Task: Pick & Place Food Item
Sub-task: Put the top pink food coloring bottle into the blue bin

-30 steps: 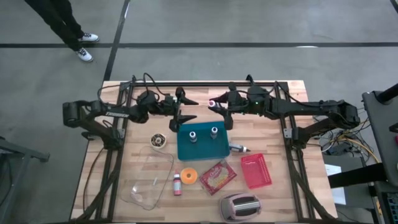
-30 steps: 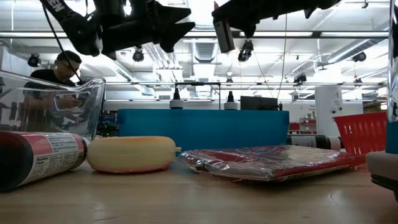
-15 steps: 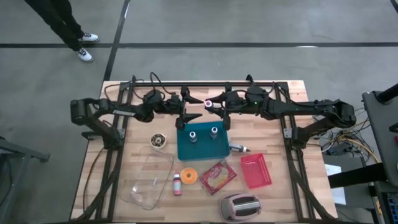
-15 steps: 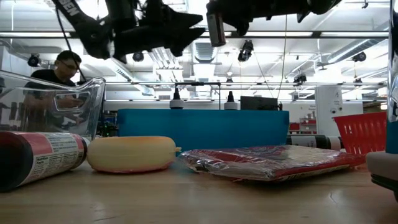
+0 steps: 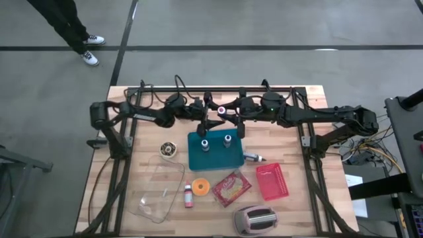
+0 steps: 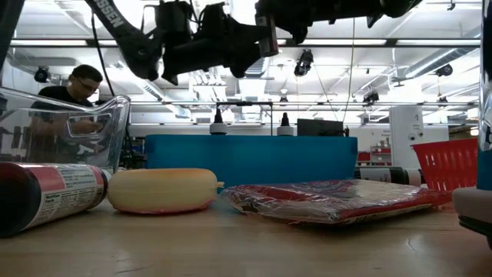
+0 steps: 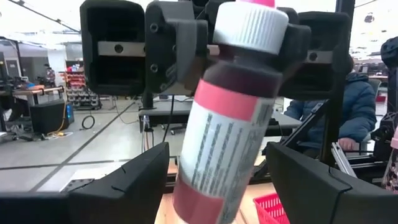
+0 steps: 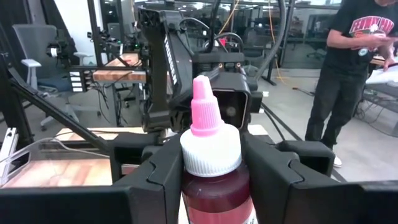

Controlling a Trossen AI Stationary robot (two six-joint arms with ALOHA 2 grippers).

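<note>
My left gripper grabs the dark red bottle by its pink-and-white label [image 7: 219, 146] next, to get it to the teal box.
A dark red bottle [image 7: 227, 118] with a pink-and-white label, a white cap and a pink tip [image 8: 205, 109] hangs in the air above the table's far middle [image 5: 223, 110]. My right gripper [image 8: 210, 183] is shut on it. My left gripper [image 7: 217, 165] faces it from the table's left and is open. Its two fingers stand on either side of the bottle's lower half; whether they touch it I cannot tell. In the low view both grippers [image 6: 231, 46] show at the top. My right gripper pinches the bottle's upper body just under the white cap [image 8: 210, 186] between its two fingers. The fingers come level from the table's right. The bottle is lifted clear, cap up and tilted, its lower end hanging toward my left gripper.
Below the grippers stands a teal box [image 5: 198, 158] with two small bottles inside. Nearer lie a small bowl [image 5: 168, 150], a clear container [image 5: 158, 192], a small pink bottle [image 5: 188, 195], a yellow round [image 5: 201, 187], a red packet [image 5: 231, 187], a red basket [image 5: 272, 182] and a toaster [image 5: 254, 219].
My left gripper has travelled toward the table's right and slightly down, up to the bottle, and its open fingers now stand on either side of it. The right gripper and the bottle have stayed where they were.
</note>
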